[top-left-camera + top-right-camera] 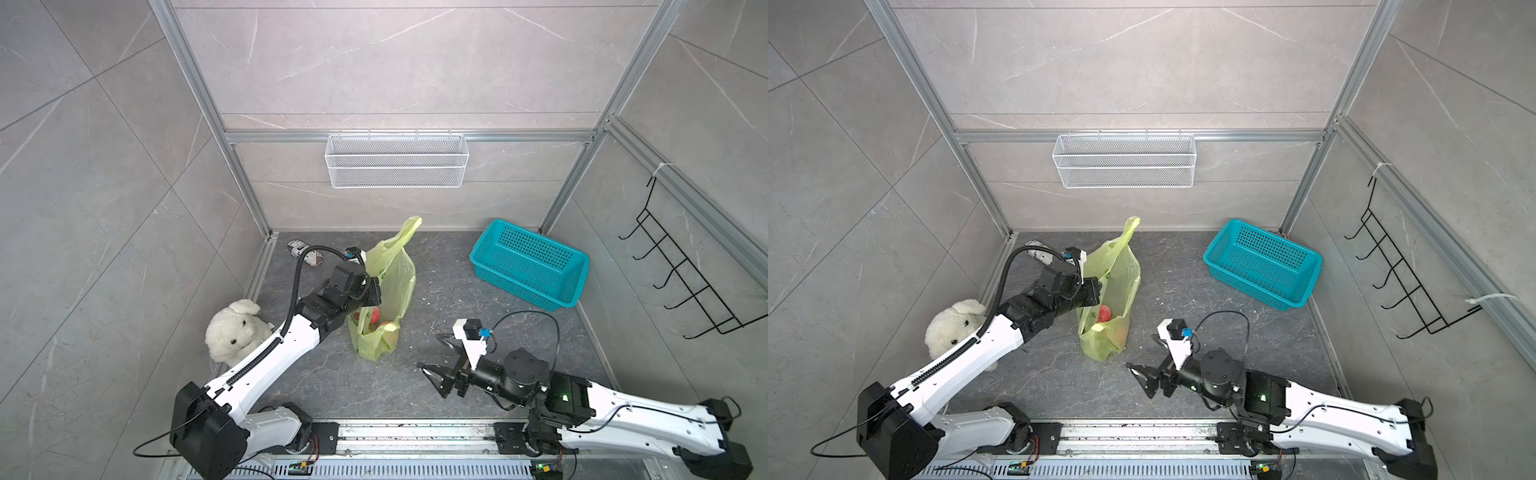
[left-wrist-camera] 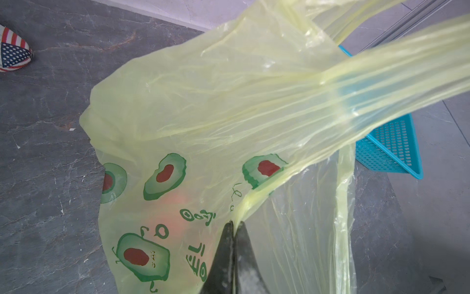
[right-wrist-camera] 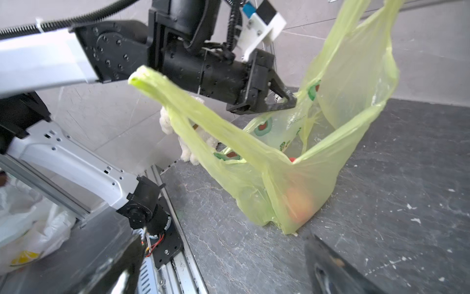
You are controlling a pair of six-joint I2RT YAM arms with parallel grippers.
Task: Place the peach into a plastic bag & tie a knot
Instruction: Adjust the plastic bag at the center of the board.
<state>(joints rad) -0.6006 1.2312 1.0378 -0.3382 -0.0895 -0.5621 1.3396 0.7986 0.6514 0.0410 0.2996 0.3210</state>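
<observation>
My right gripper grabs the plastic bag (image 1: 392,286) by its free front handle loop next, because the bag still needs to be moved to the center of the board and my left gripper holds only its left side.
The yellow-green plastic bag (image 1: 392,286) (image 1: 1117,282) (image 3: 343,114) stands open-mouthed on the dark table. Two peaches (image 1: 375,316) (image 1: 1104,312) (image 3: 300,203) lie inside at its bottom, orange-red through the film. My left gripper (image 2: 235,224) (image 3: 292,100) is shut on the rolled edge of the bag's mouth (image 2: 249,203), holding that side up. One handle loop (image 1: 409,228) rises at the back and the other (image 3: 157,84) sticks out free. No knot is in view. My right gripper (image 1: 430,353) (image 1: 1142,353) (image 3: 223,254) hangs open and empty, low to the bag's front right.
A teal perforated basket (image 1: 530,266) (image 2: 391,152) sits at the back right. A white plush toy (image 1: 232,332) lies under the left arm. A flag-patterned object (image 1: 305,251) (image 2: 14,51) lies at the back left. A wire basket (image 1: 397,162) hangs on the back wall.
</observation>
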